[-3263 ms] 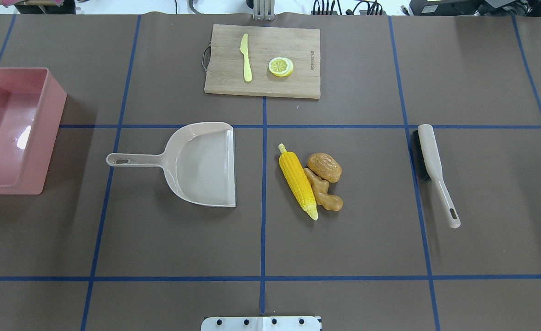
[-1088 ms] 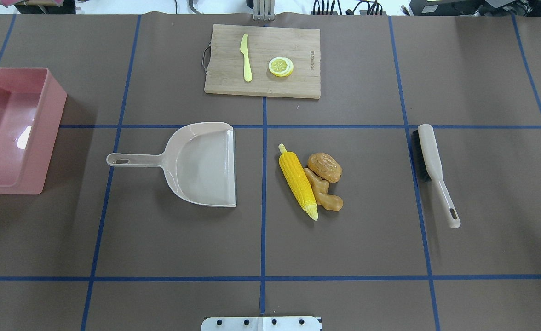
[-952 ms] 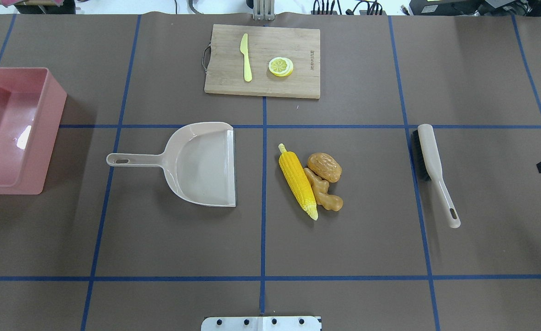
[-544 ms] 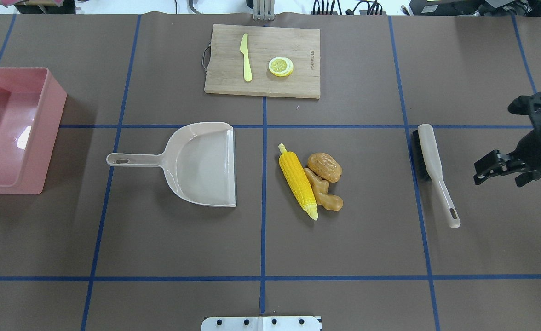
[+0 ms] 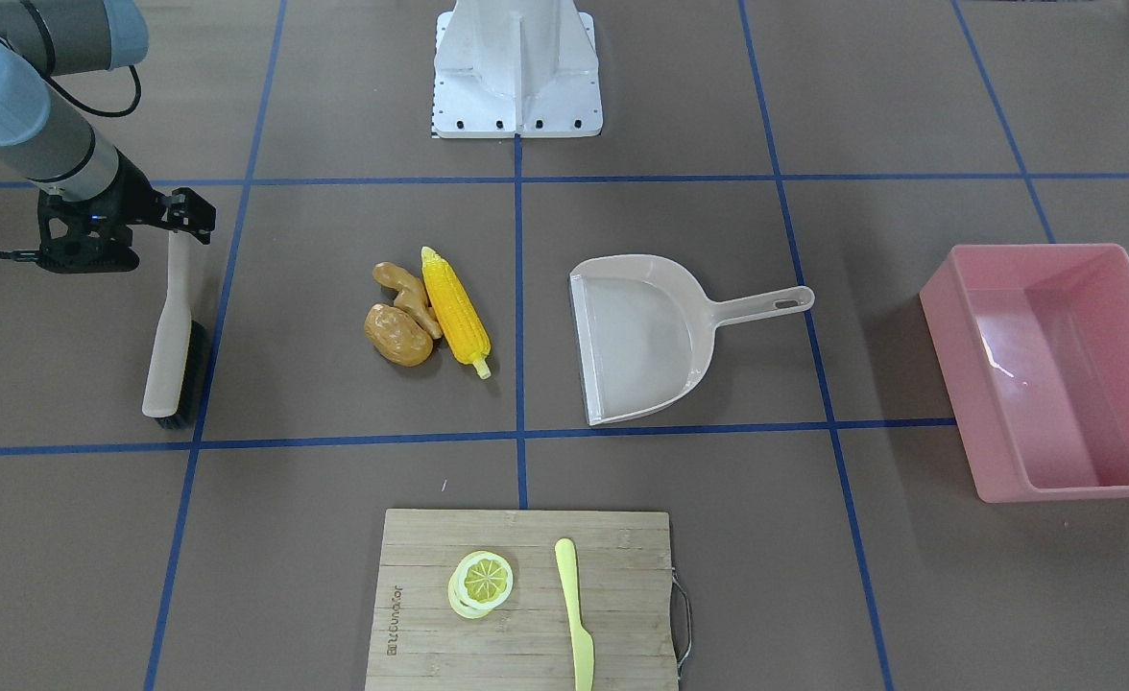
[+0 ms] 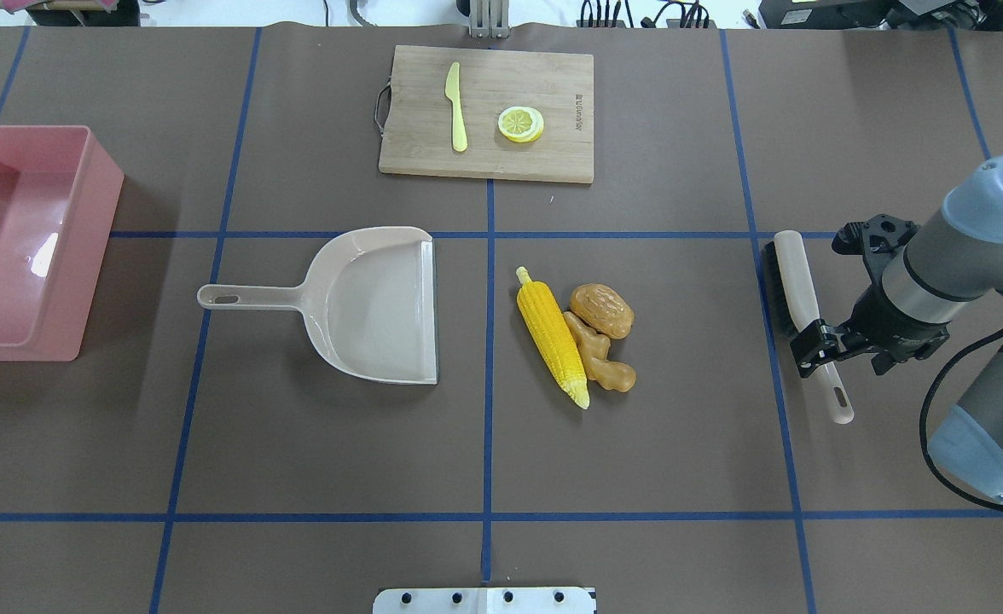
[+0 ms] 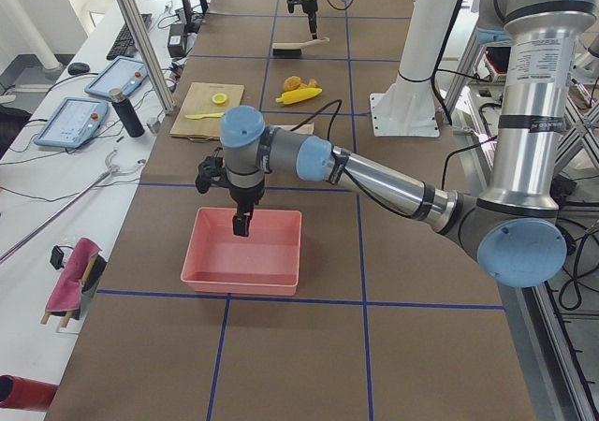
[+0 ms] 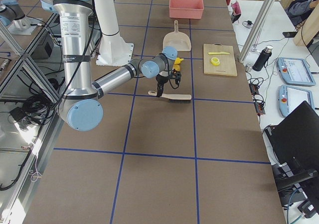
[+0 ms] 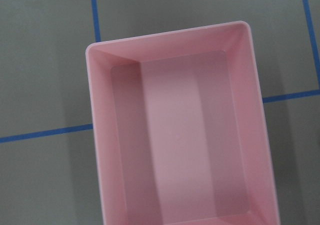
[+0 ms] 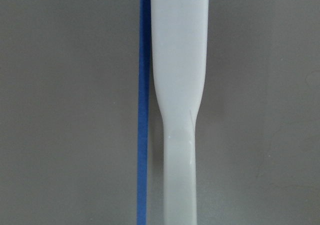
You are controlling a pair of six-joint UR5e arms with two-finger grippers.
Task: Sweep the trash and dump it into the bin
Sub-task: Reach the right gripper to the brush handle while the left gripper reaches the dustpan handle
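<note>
The trash needs to be swept into the dustpan (image 5: 641, 340), so I should grab the brush by its slim handle (image 5: 179, 259) with my right gripper next.
The trash lies in a pile at mid-table: a yellow corn cob (image 6: 551, 334), a brown potato (image 6: 602, 309) and a tan ginger root (image 6: 604, 358). The pink bin (image 6: 96, 247) stands at the far left, with nothing in it in the left wrist view (image 9: 95, 135). My right gripper (image 6: 819, 348) is open and low over the handle of the beige brush (image 6: 796, 281), its jaws on either side. The handle runs down the middle of the right wrist view (image 10: 180, 60). My left gripper (image 7: 241, 226) hangs over the bin; I cannot tell if it is open or shut.
A beige dustpan (image 6: 373, 303) lies left of the pile, its mouth facing the corn. A wooden cutting board (image 6: 484, 162) at the far edge holds a pale yellow knife (image 6: 455, 107) and a lemon slice (image 6: 520, 124). The robot base plate (image 6: 484, 599) is at the near edge.
My right arm has come in from the right edge and moved left until its gripper is over the brush handle. The brush, the trash and the dustpan have not moved.
</note>
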